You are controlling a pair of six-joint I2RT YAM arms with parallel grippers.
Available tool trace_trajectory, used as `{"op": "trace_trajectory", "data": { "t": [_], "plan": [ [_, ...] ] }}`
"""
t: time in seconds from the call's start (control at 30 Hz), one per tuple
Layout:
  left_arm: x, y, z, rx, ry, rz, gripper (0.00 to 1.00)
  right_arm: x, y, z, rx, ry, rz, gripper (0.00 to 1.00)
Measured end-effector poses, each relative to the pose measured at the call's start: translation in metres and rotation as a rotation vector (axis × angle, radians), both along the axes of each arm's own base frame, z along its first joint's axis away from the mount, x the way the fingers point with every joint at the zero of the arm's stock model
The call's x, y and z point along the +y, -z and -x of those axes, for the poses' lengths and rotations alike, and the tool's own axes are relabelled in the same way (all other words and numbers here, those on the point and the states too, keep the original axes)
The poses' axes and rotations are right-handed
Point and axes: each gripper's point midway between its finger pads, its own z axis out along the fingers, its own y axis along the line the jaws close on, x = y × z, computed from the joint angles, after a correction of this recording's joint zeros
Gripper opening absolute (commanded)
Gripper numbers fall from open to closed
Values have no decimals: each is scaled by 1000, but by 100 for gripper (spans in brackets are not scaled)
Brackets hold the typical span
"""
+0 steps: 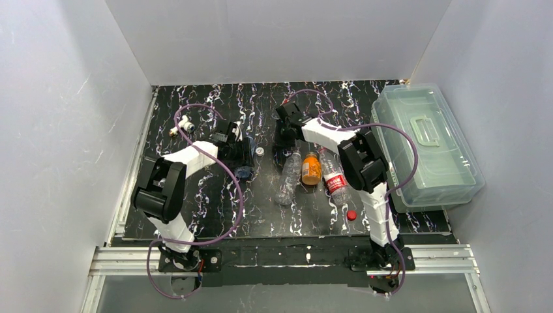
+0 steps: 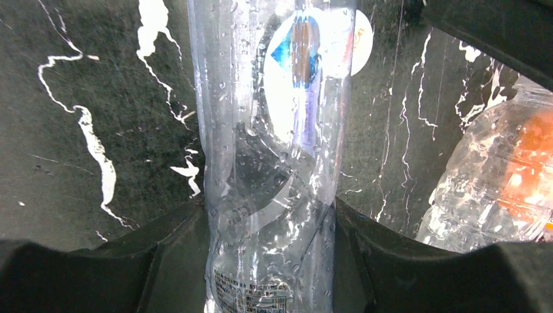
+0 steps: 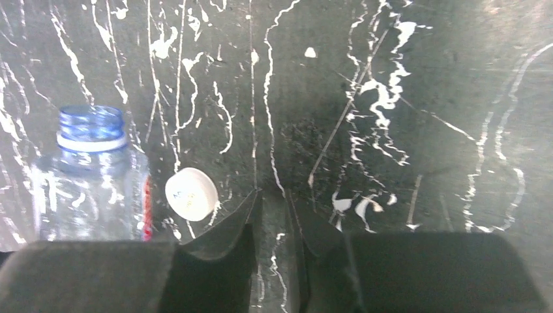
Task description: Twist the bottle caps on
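Note:
My right gripper grabs the white bottle cap (image 1: 259, 151) across its rim next. That leaves the cap's bottom free to screw onto the blue threaded neck.
My left gripper (image 2: 270, 218) is shut on a clear plastic bottle (image 2: 270, 163), squeezing its body between both jaws; from above the left gripper (image 1: 239, 155) and the bottle (image 1: 244, 171) sit left of centre. In the right wrist view the bottle's blue threaded neck (image 3: 91, 127) carries no cap. A white bottle cap (image 3: 191, 193) lies on the mat beside it, just left of my right gripper (image 3: 270, 195), whose jaws stand a narrow gap apart with nothing between them. From above, the white cap (image 1: 259, 151) lies between the two grippers. A red cap (image 1: 351, 214) lies near the right arm's base.
Three bottles lie side by side mid-mat: a clear one (image 1: 287, 179), an orange one (image 1: 311, 168) and a red-labelled one (image 1: 334, 181). A white-and-brass fitting (image 1: 182, 124) sits at the back left. A lidded translucent box (image 1: 424, 143) fills the right side. White walls enclose the mat.

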Motion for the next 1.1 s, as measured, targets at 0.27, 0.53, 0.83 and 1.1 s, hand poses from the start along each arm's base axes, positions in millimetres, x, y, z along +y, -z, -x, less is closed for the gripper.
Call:
{"op": "trace_trajectory", "data": {
  "t": [0.27, 0.53, 0.83, 1.1],
  "plan": [
    [13, -24, -2, -46, 28, -62, 0, -14, -11, 1, -63, -53, 117, 98],
    [38, -117, 3, -307, 47, -55, 0, 13, -57, -5, -211, -172, 180, 98],
    [59, -176, 34, -484, 9, -51, 0, 44, -31, 20, -213, -303, 280, 80],
    [71, -205, 55, -570, -11, -55, 0, 55, -5, 23, -201, -342, 359, 68]
  ]
}}
